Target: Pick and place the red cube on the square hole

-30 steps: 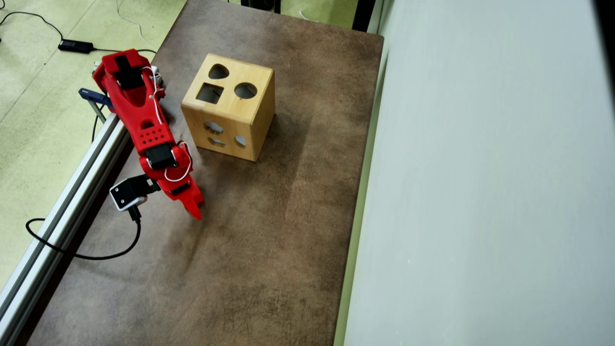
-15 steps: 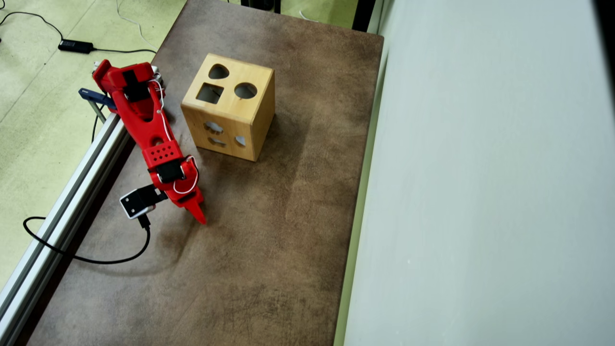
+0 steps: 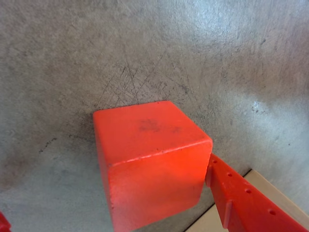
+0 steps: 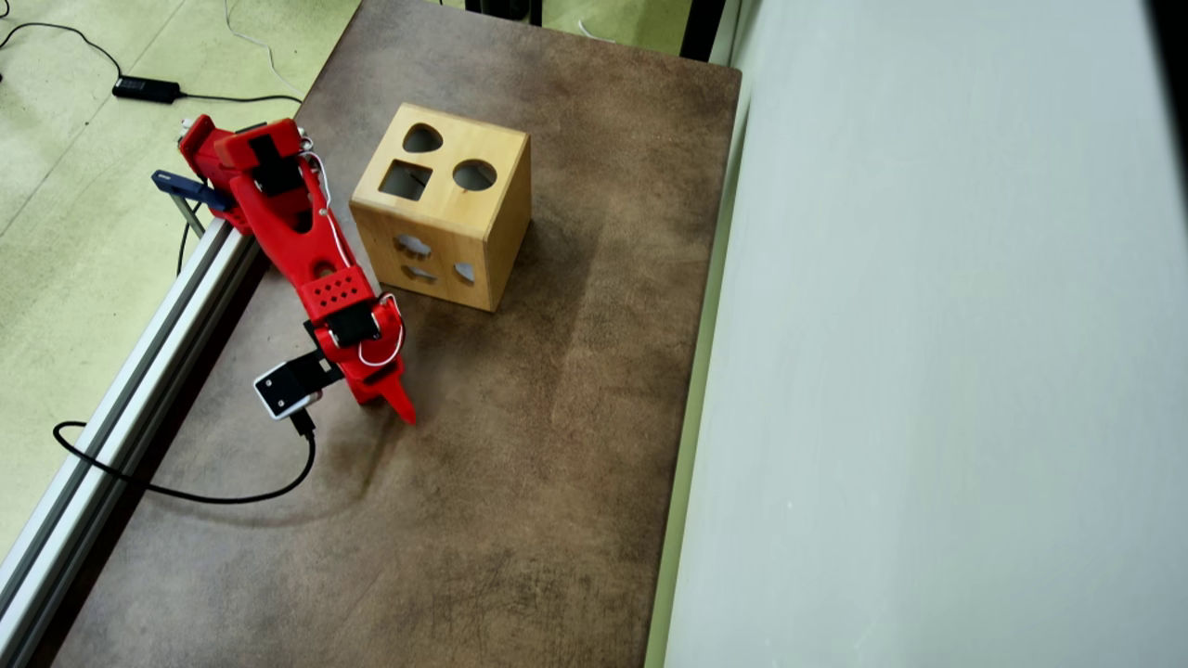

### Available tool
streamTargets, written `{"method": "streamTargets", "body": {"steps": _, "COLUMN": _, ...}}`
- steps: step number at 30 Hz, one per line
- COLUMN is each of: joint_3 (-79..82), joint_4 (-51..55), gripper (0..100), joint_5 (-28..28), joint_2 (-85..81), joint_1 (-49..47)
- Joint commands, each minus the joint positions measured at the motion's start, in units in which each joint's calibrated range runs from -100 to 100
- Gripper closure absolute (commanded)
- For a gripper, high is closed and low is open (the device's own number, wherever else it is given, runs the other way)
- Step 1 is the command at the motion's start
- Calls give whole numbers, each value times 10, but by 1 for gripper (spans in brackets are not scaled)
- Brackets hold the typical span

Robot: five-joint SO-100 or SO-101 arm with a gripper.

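My gripper grips the red cube next by its opposite sides on either side of the smudged face, to place it on the square hole.
The red cube fills the middle of the wrist view and rests on the brown table. My gripper is open around it. The right finger touches the cube's right edge. Only a sliver of the left finger shows in the bottom-left corner, well apart from the cube. In the overhead view the gripper points down at the table and hides the cube. The square hole is on top of the wooden box, up and to the right of the gripper.
The box top also has a round hole and a teardrop hole. A metal rail runs along the table's left edge, with a black cable beside it. A pale wall bounds the right side.
In the overhead view the arm has swung and stretched to the right, carrying the gripper tip a little rightward over the table. The box has not moved.
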Motion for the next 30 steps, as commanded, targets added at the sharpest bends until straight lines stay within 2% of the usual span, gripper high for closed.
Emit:
{"method": "streamTargets", "body": {"steps": 1, "joint_3": -9, "joint_4": 0, "gripper": 46, "joint_5": -2, "joint_2": -11, "joint_1": 3}}
{"method": "streamTargets", "body": {"steps": 8, "joint_3": -9, "joint_4": 0, "gripper": 49, "joint_5": -2, "joint_2": -13, "joint_1": 4}}
{"method": "streamTargets", "body": {"steps": 16, "joint_3": -10, "joint_4": -1, "gripper": 66, "joint_5": -2, "joint_2": -14, "joint_1": 5}}
{"method": "streamTargets", "body": {"steps": 20, "joint_3": -10, "joint_4": -1, "gripper": 72, "joint_5": -2, "joint_2": -14, "joint_1": 5}}
{"method": "streamTargets", "body": {"steps": 30, "joint_3": -10, "joint_4": -1, "gripper": 74, "joint_5": -2, "joint_2": -15, "joint_1": 5}}
